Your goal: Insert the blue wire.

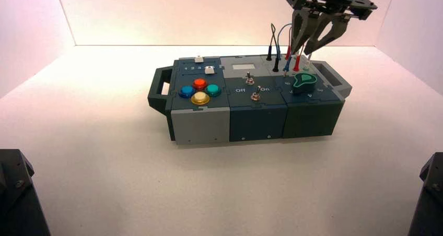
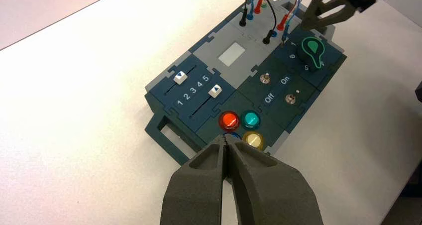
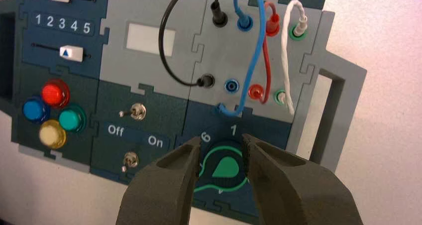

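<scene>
The right gripper grabs the loose plug by its stiff dark-blue body (image 1: 287, 65) (image 3: 219, 108) next, since the blue wire arches up slack from its loose end.
The blue wire (image 3: 257, 46) has one dark-blue plug (image 3: 244, 22) in a far socket of the grey panel. It arches over to its other plug (image 3: 222, 108), which rests loose on the box, just beside the empty blue socket (image 3: 230, 85). It also shows in the high view (image 1: 287, 63). My right gripper (image 3: 220, 146) is open and empty, held above the green knob (image 3: 224, 166), a short way from the loose plug; it also shows in the high view (image 1: 305, 49). My left gripper (image 2: 226, 141) is shut and empty, held high off the box's button end.
The box (image 1: 201, 124) carries a black wire (image 3: 164, 46), a red wire (image 3: 266, 51) and a white wire (image 3: 283, 60) beside the blue one. Two toggle switches (image 3: 138, 111), coloured buttons (image 3: 53, 93) and two sliders (image 3: 70, 53) lie farther along. A grey handle (image 3: 343, 115) ends the box.
</scene>
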Controlling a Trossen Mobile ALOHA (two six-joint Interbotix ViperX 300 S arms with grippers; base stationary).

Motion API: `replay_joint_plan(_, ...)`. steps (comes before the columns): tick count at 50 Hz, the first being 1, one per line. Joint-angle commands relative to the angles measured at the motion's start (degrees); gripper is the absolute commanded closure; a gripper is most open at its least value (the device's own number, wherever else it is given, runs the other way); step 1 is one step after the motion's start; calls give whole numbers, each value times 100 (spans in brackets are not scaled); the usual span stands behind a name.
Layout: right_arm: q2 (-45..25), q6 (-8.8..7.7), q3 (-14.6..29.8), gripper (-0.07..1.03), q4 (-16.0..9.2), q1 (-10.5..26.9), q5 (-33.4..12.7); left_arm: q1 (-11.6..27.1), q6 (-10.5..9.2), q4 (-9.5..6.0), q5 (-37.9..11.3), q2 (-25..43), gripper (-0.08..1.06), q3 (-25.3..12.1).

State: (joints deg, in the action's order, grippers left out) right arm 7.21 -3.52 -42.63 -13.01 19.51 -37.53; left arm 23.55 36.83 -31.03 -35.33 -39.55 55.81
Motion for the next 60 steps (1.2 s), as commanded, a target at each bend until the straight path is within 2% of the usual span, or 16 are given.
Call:
replay_joint_plan(1, -53, -18, 211, 51, -35, 35, 35, 26, 9, -9, 62, -9, 101, -123)
replay_joint_plan(47, -765, -18, 527, 52, -35, 35, 176, 26, 26, 18, 132, -9, 101, -114)
replay_joint_plan(60, -835, -18, 606, 56, -35, 35, 176, 26, 26, 26, 132, -9, 100, -114)
